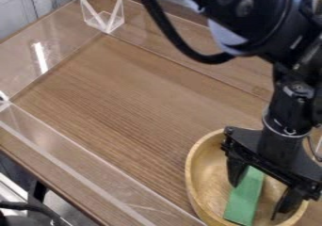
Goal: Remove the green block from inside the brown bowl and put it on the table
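Observation:
The gripper grabs the green block by its end at the bowl's middle (253,180) next, to move the block from the brown bowl (204,166) to the table.
The green block (248,194) lies flat inside the brown bowl (204,166) at the lower right of the table (126,88). My gripper (268,178) hangs straight down over the bowl, open, with one dark finger (236,167) left of the block and the other to its right. The fingers straddle the block's upper half, and I cannot tell whether they touch it. The black arm hides the bowl's far rim.
Clear acrylic walls (56,37) run along the table's left and front edges. A small clear stand (102,16) sits at the back left corner. Bare wood-grain surface stretches left of the bowl.

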Action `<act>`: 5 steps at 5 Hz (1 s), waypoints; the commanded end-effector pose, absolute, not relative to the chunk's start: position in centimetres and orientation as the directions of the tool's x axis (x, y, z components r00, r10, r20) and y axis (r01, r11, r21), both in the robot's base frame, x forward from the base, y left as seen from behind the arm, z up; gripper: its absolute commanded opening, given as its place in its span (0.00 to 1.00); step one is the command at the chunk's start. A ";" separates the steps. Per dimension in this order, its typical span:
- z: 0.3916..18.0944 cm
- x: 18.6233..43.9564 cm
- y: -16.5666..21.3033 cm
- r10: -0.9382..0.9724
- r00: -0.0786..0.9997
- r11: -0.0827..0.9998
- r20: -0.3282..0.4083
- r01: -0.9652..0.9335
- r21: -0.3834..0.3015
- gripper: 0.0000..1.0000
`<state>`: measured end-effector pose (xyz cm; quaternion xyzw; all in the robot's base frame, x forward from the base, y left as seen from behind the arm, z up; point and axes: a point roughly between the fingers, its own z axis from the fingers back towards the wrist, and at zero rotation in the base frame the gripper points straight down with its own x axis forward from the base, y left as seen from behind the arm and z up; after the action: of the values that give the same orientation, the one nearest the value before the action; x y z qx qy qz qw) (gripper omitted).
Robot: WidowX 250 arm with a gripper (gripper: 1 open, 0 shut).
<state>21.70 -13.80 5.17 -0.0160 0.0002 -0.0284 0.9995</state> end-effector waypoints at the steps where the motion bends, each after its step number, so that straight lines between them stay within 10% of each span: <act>1: 5.8 22.6 -13.6 -0.036 0.999 0.997 0.039 0.038 -0.060 1.00; 5: 4.7 23.3 -12.9 0.005 0.999 0.996 0.052 0.000 -0.086 1.00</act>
<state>22.61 -12.65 3.88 -0.0338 -0.0091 -0.0012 0.9994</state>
